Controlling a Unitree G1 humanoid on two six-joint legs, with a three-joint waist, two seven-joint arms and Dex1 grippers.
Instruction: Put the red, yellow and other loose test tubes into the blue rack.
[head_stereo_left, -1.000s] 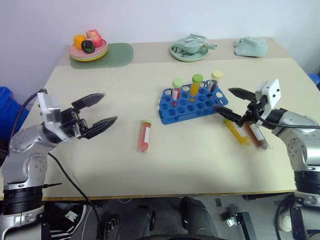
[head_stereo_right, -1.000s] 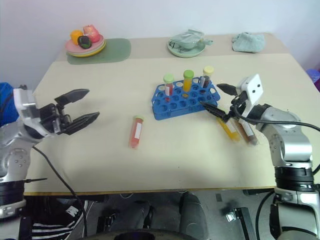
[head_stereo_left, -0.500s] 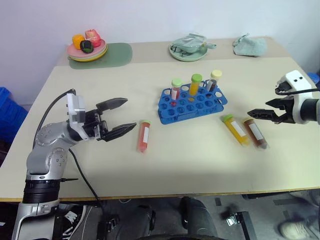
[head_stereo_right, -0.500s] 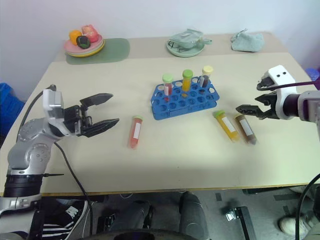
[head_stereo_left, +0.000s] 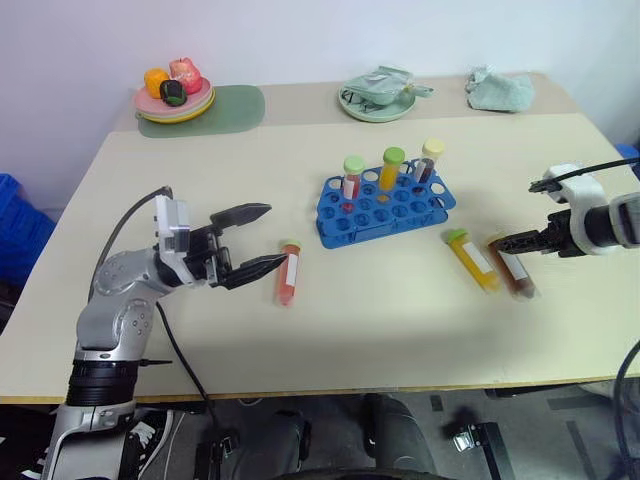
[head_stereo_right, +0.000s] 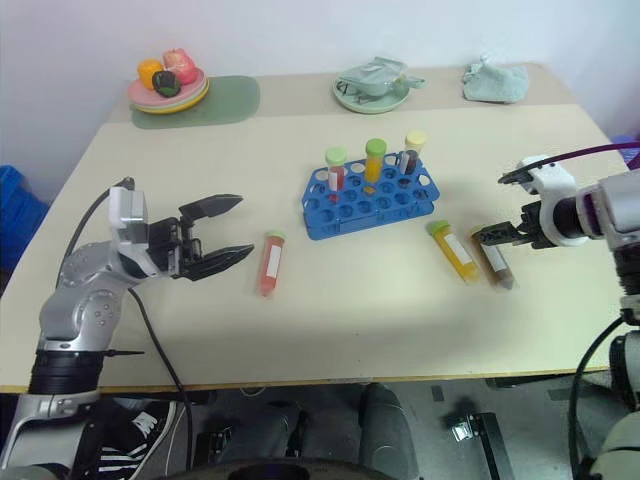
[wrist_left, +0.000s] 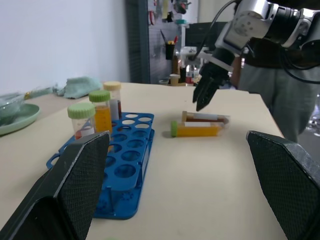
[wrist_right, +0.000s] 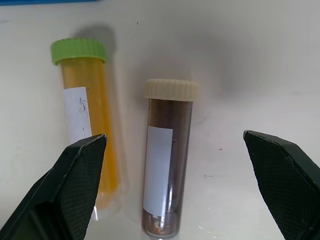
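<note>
I am not ready to close my right gripper yet: its fingers are above the brown tube (wrist_right: 165, 165). I need to lower it first, then close it on the tube.
The blue rack (head_stereo_left: 385, 208) stands mid-table with three capped tubes upright in its back row. A red-filled, green-capped tube (head_stereo_left: 288, 272) lies left of it. My left gripper (head_stereo_left: 276, 235) is open, its fingertips just left of that tube and apart from it. Right of the rack, a yellow-orange tube (head_stereo_left: 471, 259) and a dark brown, pale-capped tube (head_stereo_left: 512, 268) lie side by side. My right gripper (head_stereo_left: 516, 214) hovers open above them, pointing down. In the right wrist view its fingers straddle the brown tube (wrist_right: 167, 160), with the yellow one (wrist_right: 85, 120) beside it.
At the table's back stand a plate of toy fruit (head_stereo_left: 176, 100) on a green mat (head_stereo_left: 235, 108), a green dish (head_stereo_left: 378, 100) and a crumpled cloth (head_stereo_left: 505, 88). A blue bin (head_stereo_left: 15, 220) sits off the left edge.
My left gripper has moved right, up to the red tube. My right gripper has swung away from the rack to the right and tipped downward over the brown tube. Both stay open.
</note>
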